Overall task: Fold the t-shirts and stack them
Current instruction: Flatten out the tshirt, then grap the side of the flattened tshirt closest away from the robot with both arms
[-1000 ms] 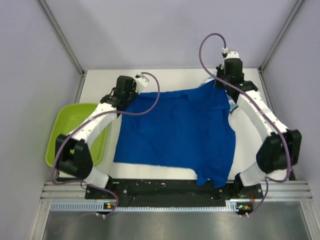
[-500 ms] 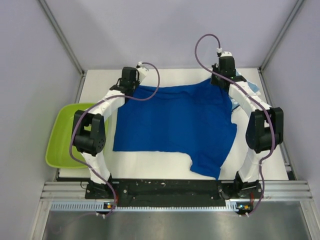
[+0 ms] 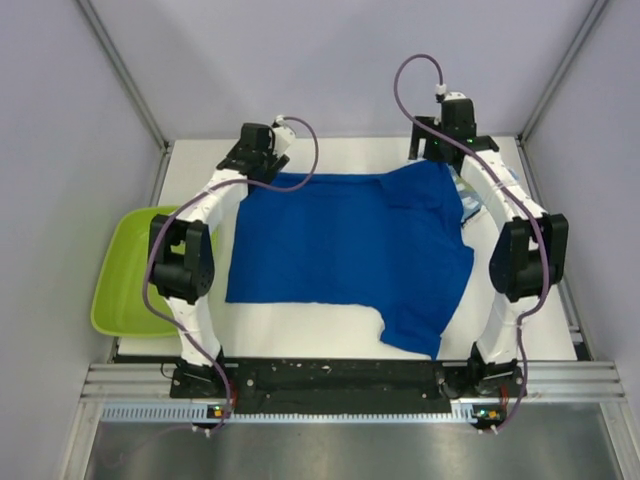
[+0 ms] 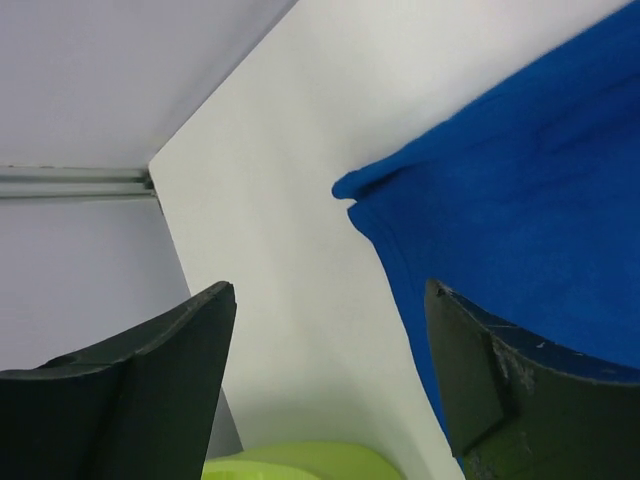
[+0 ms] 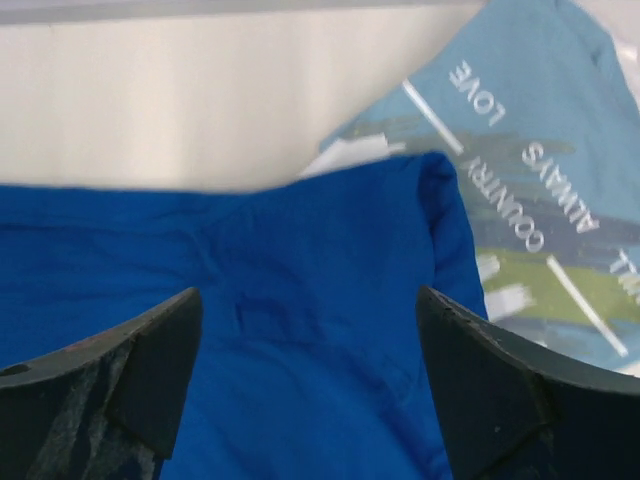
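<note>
My right gripper will next grab the royal blue t-shirt by the tip of its near sleeve, and then I will fold the t-shirt's near side inward.
The royal blue t-shirt (image 3: 350,250) lies spread flat on the white table (image 3: 300,335), with one sleeve trailing toward the near right. Above its far left corner (image 4: 352,190) my left gripper (image 3: 262,160) stands open and empty, its fingers (image 4: 520,390) wide apart. At the far right corner, over the blue cloth (image 5: 300,300), my right gripper (image 3: 447,150) is open too. A lighter teal-blue t-shirt (image 5: 540,170) with white lettering lies partly under the blue one's right edge, and only a sliver (image 3: 467,205) shows in the top view.
A lime-green tub (image 3: 130,270) sits on the table, at its left edge, and its rim (image 4: 300,462) shows in the left wrist view. Grey walls close in the back and both sides. Both arms reach along the table's left and right edges.
Both grippers have opened and let go of the blue t-shirt's far corners. The far edge now lies flat and straight on the table.
</note>
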Motion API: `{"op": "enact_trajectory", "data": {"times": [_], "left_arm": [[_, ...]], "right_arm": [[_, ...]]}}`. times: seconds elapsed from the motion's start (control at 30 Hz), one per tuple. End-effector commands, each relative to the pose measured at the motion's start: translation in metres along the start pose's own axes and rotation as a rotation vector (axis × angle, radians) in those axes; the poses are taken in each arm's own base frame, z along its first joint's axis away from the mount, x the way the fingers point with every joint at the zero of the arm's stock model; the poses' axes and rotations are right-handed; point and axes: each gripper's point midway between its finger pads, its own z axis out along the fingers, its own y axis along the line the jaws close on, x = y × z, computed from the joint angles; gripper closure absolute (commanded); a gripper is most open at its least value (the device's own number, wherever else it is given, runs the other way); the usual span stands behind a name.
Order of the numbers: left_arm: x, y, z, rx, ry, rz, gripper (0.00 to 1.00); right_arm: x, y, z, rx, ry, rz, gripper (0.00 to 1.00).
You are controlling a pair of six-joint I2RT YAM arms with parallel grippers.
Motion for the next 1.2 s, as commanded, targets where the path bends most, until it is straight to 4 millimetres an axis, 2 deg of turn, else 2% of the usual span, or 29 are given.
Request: {"op": "enact_trajectory", "data": {"times": [0.0,0.03,0.1,0.17,0.2,0.37,0.43,0.5,0.6,0.67,0.77,0.87,1.03,1.17], "left_arm": [[-0.032,0.009,-0.076,0.141,-0.175,-0.006,0.19],[-0.029,-0.002,-0.092,0.204,-0.203,0.026,0.20],[-0.007,-0.031,-0.118,0.342,-0.219,0.100,0.20],[0.028,-0.060,-0.141,0.461,-0.191,0.196,0.20],[0.041,-0.065,-0.154,0.487,-0.184,0.238,0.20],[0.131,-0.103,-0.182,0.634,-0.011,0.401,0.20],[0.158,-0.115,-0.189,0.679,0.043,0.442,0.21],[0.184,-0.125,-0.187,0.686,0.092,0.473,0.23],[0.199,-0.120,-0.178,0.622,0.134,0.511,0.24],[0.206,-0.124,-0.180,0.636,0.148,0.514,0.24],[0.217,-0.136,-0.187,0.698,0.153,0.519,0.24],[0.228,-0.144,-0.183,0.707,0.156,0.540,0.24],[0.232,-0.147,-0.171,0.670,0.160,0.526,0.23],[0.234,-0.152,-0.161,0.650,0.155,0.509,0.25]], "right_arm": [[0.012,0.003,-0.079,-0.038,0.051,0.082,0.10],[0.030,0.006,-0.092,-0.053,0.080,0.095,0.09],[0.060,0.015,-0.127,-0.099,0.121,0.126,0.09],[0.095,0.025,-0.153,-0.144,0.179,0.164,0.09],[0.116,0.030,-0.164,-0.162,0.225,0.164,0.09],[0.206,0.032,-0.220,-0.161,0.478,0.173,0.12],[0.230,0.038,-0.239,-0.186,0.535,0.221,0.14],[0.249,0.046,-0.254,-0.225,0.581,0.286,0.14],[0.269,0.048,-0.269,-0.213,0.606,0.352,0.14],[0.285,0.039,-0.278,-0.163,0.640,0.365,0.14],[0.308,0.029,-0.286,-0.104,0.684,0.409,0.14],[0.332,0.030,-0.292,-0.088,0.751,0.458,0.14],[0.359,0.025,-0.293,-0.048,0.843,0.405,0.14],[0.375,0.025,-0.286,-0.047,0.871,0.404,0.14]]}}
